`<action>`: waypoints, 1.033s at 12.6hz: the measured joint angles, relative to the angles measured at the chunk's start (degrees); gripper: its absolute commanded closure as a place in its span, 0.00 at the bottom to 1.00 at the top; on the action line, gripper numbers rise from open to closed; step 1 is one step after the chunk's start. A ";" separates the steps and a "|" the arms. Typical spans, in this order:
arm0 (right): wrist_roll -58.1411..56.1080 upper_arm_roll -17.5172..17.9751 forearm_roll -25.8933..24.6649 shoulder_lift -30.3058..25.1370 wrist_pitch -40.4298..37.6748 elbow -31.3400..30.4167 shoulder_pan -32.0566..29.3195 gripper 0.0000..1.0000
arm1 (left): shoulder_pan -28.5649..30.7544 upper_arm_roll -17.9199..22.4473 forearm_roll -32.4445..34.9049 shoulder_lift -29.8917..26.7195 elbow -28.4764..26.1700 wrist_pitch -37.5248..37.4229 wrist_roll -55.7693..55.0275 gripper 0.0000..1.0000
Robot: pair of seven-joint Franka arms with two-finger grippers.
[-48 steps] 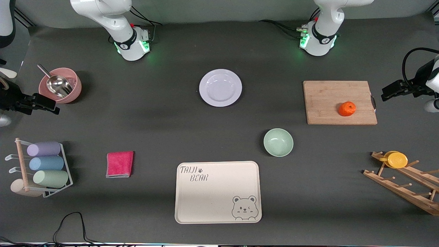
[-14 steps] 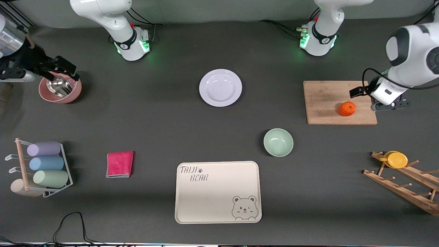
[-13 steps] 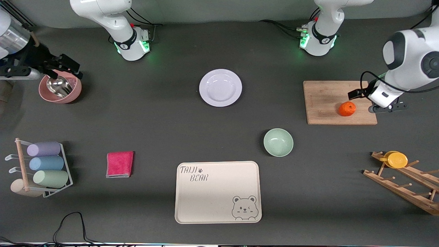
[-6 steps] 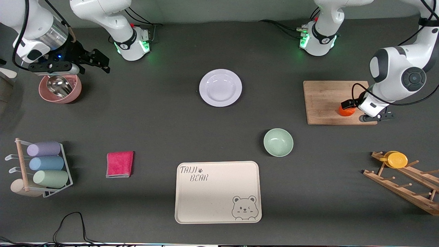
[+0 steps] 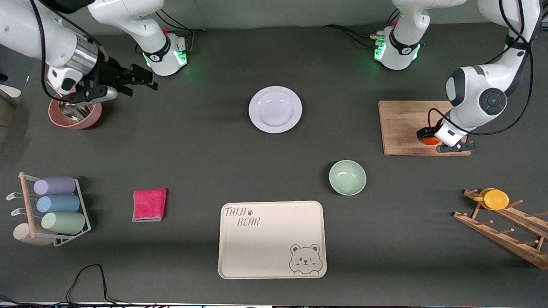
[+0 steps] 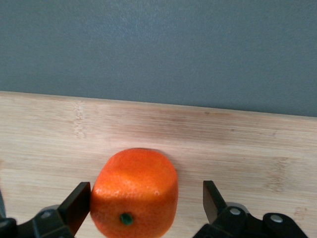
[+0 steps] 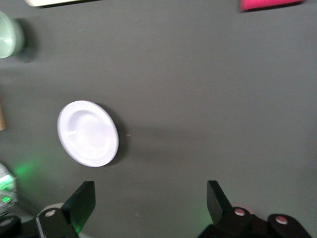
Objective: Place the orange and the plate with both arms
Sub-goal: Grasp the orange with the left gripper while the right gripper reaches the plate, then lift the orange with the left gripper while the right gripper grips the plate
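I should close my left gripper on the orange now, as its open fingers reach down beside the orange (image 5: 430,140) on the cutting board (image 5: 402,128).
The orange (image 6: 134,191) lies on the wooden cutting board (image 5: 402,128) at the left arm's end of the table. My left gripper (image 5: 433,139) is down over it and open, one finger on each side. In the left wrist view one fingertip (image 6: 79,201) sits right against the fruit and the other stands clear of it. The pale lavender plate (image 5: 275,109) rests on the table between the two bases. My right gripper (image 5: 147,81) hangs open and empty over bare table between the pink bowl and the plate, and its wrist view shows the plate (image 7: 88,133) ahead.
A pink bowl (image 5: 87,119) with a metal scoop sits under the right arm's wrist. A mint-green bowl (image 5: 347,177), a cream bear tray (image 5: 272,239) and a pink cloth (image 5: 149,205) lie nearer the camera. A cup rack (image 5: 51,209) and a wooden rack with a yellow cup (image 5: 496,199) stand at the table's ends.
The left gripper came in over the cutting board and dropped around the orange. The right gripper moved from over the pink bowl toward the plate. Both stayed open.
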 measured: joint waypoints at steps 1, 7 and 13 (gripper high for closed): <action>-2.82 -0.49 3.80 -0.02 1.89 -2.88 -0.42 0.00 | 0.00 0.00 0.01 0.13 0.00 0.14 0.08 0.07; -25.80 -3.04 29.44 0.18 15.22 -22.54 -0.95 0.00 | 0.20 0.15 0.03 -0.12 -0.06 0.09 0.23 1.00; -54.31 -3.06 51.25 8.36 16.34 -30.38 -1.60 0.00 | 0.37 0.18 0.03 -2.33 2.29 -6.05 0.21 1.00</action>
